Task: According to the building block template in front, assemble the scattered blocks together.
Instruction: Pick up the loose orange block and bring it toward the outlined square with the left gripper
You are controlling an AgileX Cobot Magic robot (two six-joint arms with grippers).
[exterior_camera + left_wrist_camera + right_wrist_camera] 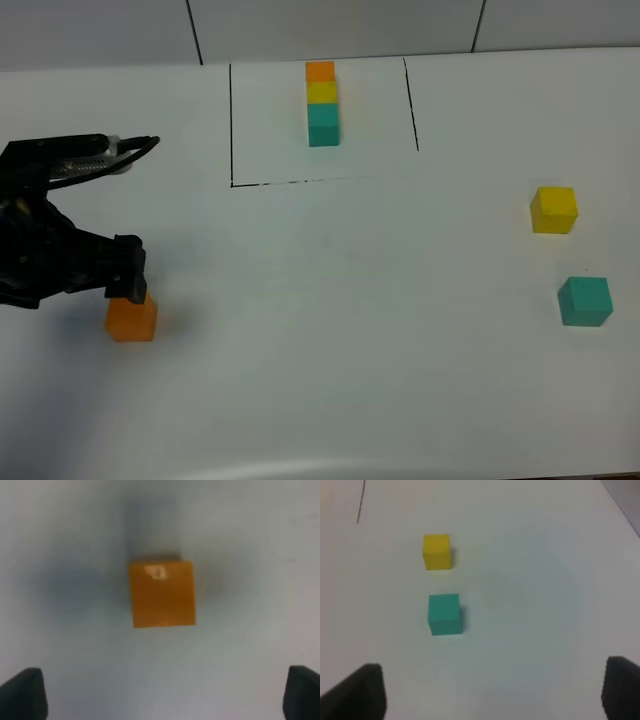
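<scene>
My left gripper will next grab the loose orange cube [131, 318] by its body. I will use it to rebuild the template's orange, yellow and teal row.
The template [322, 100] is a row of orange, yellow and teal cubes inside thin black lines at the far middle of the table. The loose orange cube [131, 318] lies at the near left. My left gripper [126, 278] hovers just over its far edge. In the left wrist view the orange cube [162, 594] lies ahead of the open, empty gripper [162, 695]. The loose yellow cube [553, 210] and teal cube [585, 301] lie at the right. The right wrist view shows the yellow cube [437, 551] and teal cube [444, 613] ahead of the open right gripper [490, 692].
The white table [350, 300] has a black drawn line [231, 125] on the template's left, another on its right and a broken one in front. The right arm is out of the exterior high view.
</scene>
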